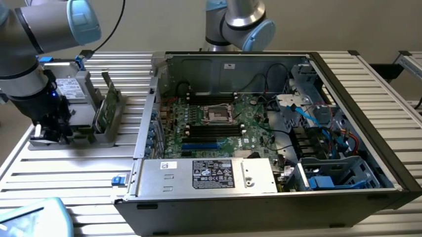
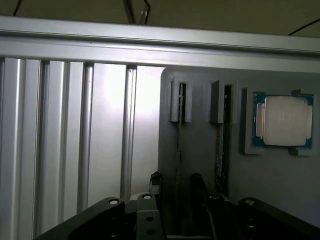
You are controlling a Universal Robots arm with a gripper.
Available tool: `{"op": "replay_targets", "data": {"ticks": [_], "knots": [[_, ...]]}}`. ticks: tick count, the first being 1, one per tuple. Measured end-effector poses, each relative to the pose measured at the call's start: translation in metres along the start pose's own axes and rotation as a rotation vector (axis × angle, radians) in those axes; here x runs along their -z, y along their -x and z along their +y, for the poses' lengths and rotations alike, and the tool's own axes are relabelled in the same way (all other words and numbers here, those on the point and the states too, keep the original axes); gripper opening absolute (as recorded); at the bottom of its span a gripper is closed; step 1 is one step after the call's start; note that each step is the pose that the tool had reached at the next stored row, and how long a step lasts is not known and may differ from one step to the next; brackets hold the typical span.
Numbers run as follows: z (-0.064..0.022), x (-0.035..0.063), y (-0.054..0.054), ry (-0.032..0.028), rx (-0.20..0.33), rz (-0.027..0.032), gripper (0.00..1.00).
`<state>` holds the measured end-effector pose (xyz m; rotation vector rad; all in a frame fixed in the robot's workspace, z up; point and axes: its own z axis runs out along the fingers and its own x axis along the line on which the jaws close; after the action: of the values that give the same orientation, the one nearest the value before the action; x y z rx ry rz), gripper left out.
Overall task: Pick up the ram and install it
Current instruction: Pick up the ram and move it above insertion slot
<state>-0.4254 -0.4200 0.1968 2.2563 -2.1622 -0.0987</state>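
I will next use my gripper to grab the stick by its exposed long edge (image 2: 177, 179), opposite the contacts, so that I can install the ram in the motherboard.
The ram (image 2: 178, 145) stands on its edge in a slot of the grey holder (image 2: 200, 165), so I see it as a thin dark line. My gripper (image 2: 176, 187) is lowered over it. One finger (image 2: 156, 182) stands on one side of the stick and the other finger (image 2: 197, 186) on the other, each with a small gap to it. The gripper is open around the ram. In the exterior view the gripper (image 1: 51, 132) is down at the holder (image 1: 79, 138), at the exterior view's left, and its body hides the ram.
A second board edge (image 2: 220, 145) stands in the neighbouring slot, and a square silver processor chip (image 2: 282, 120) lies beyond it. A wider green board (image 1: 108, 103) stands on edge in the holder. The open computer case (image 1: 264, 128) with its motherboard (image 1: 218, 123) fills the middle. A second arm (image 1: 237, 22) rises behind the case.
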Motion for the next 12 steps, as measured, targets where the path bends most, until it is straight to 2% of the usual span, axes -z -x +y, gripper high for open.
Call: {"op": "replay_targets", "data": {"ticks": [1,3,4,6,12], "knots": [[0.0000,-0.0001,0.0000,0.0001,-0.001,-0.0001,0.34],[0.0000,-0.0004,0.0000,0.0002,-0.002,-0.0001,0.22],[0.0000,-0.0005,0.0000,0.0004,-0.003,-0.0003,0.22],[0.0000,-0.0007,0.0000,0.0006,-0.005,-0.0002,0.13],[-0.0001,-0.0022,-0.0001,0.0007,-0.011,-0.0005,0.13]]}}
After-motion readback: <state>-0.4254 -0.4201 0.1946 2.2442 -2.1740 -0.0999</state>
